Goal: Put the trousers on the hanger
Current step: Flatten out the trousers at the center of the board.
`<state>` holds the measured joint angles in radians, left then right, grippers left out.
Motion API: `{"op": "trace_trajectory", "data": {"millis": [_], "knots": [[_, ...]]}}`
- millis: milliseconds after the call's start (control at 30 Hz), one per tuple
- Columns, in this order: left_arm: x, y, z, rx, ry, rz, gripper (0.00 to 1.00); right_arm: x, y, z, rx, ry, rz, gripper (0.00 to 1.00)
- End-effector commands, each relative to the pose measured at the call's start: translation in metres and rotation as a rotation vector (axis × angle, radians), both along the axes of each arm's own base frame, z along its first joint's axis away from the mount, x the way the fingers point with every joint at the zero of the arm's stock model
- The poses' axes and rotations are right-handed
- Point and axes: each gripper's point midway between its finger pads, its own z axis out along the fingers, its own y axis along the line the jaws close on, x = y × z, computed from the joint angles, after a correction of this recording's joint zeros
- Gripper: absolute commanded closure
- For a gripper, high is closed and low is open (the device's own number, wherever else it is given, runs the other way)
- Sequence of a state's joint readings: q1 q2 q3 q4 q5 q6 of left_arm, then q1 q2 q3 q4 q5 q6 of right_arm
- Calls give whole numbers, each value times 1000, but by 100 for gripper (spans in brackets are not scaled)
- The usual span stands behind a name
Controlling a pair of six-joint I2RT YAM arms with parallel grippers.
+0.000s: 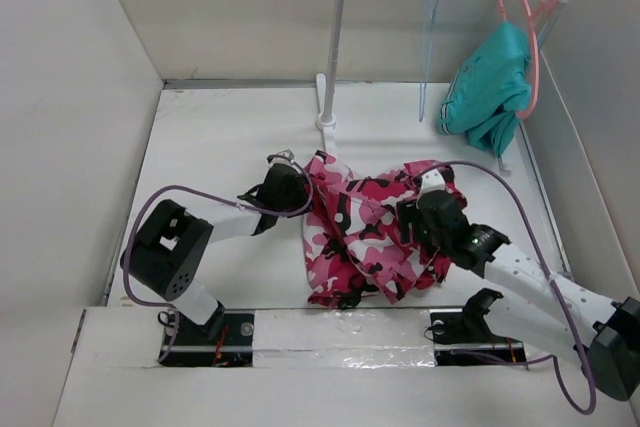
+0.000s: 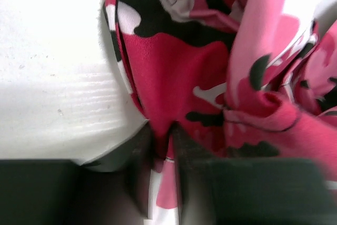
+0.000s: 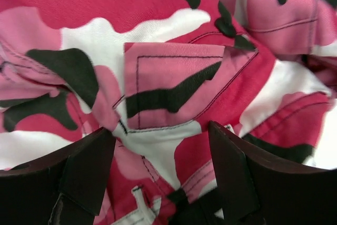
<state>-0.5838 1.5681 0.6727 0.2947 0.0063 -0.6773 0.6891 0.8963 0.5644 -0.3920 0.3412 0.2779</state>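
Observation:
My right gripper grabs the trousers by the pocket flap (image 1: 404, 209) (image 3: 169, 97) next, opposite the left gripper's fold, to stretch the trousers out for the hanger.
The trousers (image 1: 365, 232), in hot-pink, white and black camouflage, lie crumpled on the table between my two arms. My left gripper (image 1: 296, 187) is at their left edge. In the left wrist view its fingers (image 2: 138, 156) are shut on a fold of the trousers (image 2: 174, 61), with cloth running back between them. My right gripper (image 1: 420, 209) is over the right side of the heap. In the right wrist view it (image 3: 162, 140) stands open just above the trousers (image 3: 168, 77), near a pocket flap. The pale-blue hanger (image 1: 430, 47) hangs from the rail at the back.
A white clothes rack (image 1: 335, 57) stands at the back, its foot near the trousers' top edge. A coral-pink hanger (image 1: 530, 37) on the rail carries a teal garment (image 1: 490, 87). White walls close in the table on the left, back and right.

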Motion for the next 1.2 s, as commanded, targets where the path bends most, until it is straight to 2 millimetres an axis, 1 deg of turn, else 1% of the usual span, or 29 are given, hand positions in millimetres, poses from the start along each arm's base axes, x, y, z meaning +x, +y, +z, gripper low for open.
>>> {"op": "trace_trajectory", "data": {"millis": [0, 67, 100, 167, 200, 233, 267, 300, 400, 433, 467, 500, 533, 567, 633, 667, 700, 733, 767, 800, 833, 867, 900, 933, 967, 1033, 1067, 1133, 1167], "knots": [[24, -8, 31, -33, -93, 47, 91, 12, 7, -7, 56, -27, 8, 27], [27, -7, 35, -33, -104, 59, 97, 15, 18, -11, 100, -22, 64, 29], [28, -8, 37, -35, -106, 61, 100, 15, 20, -12, 106, -14, 79, 35], [30, -4, 35, -40, -102, 77, 100, 15, 20, -11, 106, -9, 81, 49], [30, -4, 35, -42, -101, 79, 100, 13, 21, -5, 107, -25, 82, 62], [32, 0, 36, -43, -100, 91, 100, 11, 19, 1, 106, -34, 75, 66], [34, 5, 38, -43, -97, 107, 100, 11, 17, 10, 107, -62, 64, 72], [36, 9, 42, -48, -101, 122, 100, 11, 17, 28, 131, -113, 67, 86], [43, 24, 83, -97, -164, 177, 100, 4, 19, 74, 148, -189, 90, 100], [46, 31, 115, -114, -235, 207, 100, -1, 26, 92, 164, -221, 130, 100], [48, 40, 136, -107, -260, 238, 100, -4, 32, 123, 169, -264, 181, 100], [52, 53, 155, -101, -296, 275, 100, -8, 40, 139, 165, -279, 231, 100], [52, 68, 187, -115, -364, 322, 100, -9, 53, 147, 143, -268, 285, 100], [53, 79, 211, -117, -395, 349, 100, -25, 72, 183, 142, -306, 397, 100], [56, 122, 248, -107, -462, 452, 100, -43, 101, 211, 135, -318, 525, 100], [56, 138, 268, -106, -483, 481, 100, -67, 131, 211, 101, -289, 658, 100], [59, 174, 280, -93, -505, 561, 100, -82, 146, 255, 166, -347, 712, 100], [52, 186, 296, -108, -534, 563, 100, -99, 160, 271, 192, -358, 773, 100], [48, 200, 312, -107, -558, 586, 100, -110, 179, 272, 143, -360, 828, 100], [43, 213, 324, -102, -582, 607, 100, -145, 195, 284, 159, -365, 928, 100], [36, 238, 338, -67, -621, 652, 100, -160, 200, 325, 228, -410, 950, 100], [28, 249, 358, -46, -653, 675, 100, -175, 204, 330, 210, -410, 987, 100], [23, 259, 369, -23, -672, 697, 100, -201, 221, 330, 184, -411, 1038, 100], [18, 268, 379, 0, -691, 719, 100, -210, 219, 362, 249, -444, 1036, 100], [10, 277, 399, 27, -723, 741, 100, -216, 220, 368, 244, -450, 1041, 100], [7, 290, 414, 65, -731, 807, 100, -236, 228, 382, 282, -454, 1077, 100], [2, 291, 432, 59, -760, 816, 100, -234, 223, 401, 335, -466, 1060, 100], [3, 293, 447, 50, -791, 828, 100, -227, 209, 416, 384, -483, 1023, 100], [5, 292, 456, 42, -814, 825, 100, -220, 206, 411, 379, -486, 978, 100]]}}
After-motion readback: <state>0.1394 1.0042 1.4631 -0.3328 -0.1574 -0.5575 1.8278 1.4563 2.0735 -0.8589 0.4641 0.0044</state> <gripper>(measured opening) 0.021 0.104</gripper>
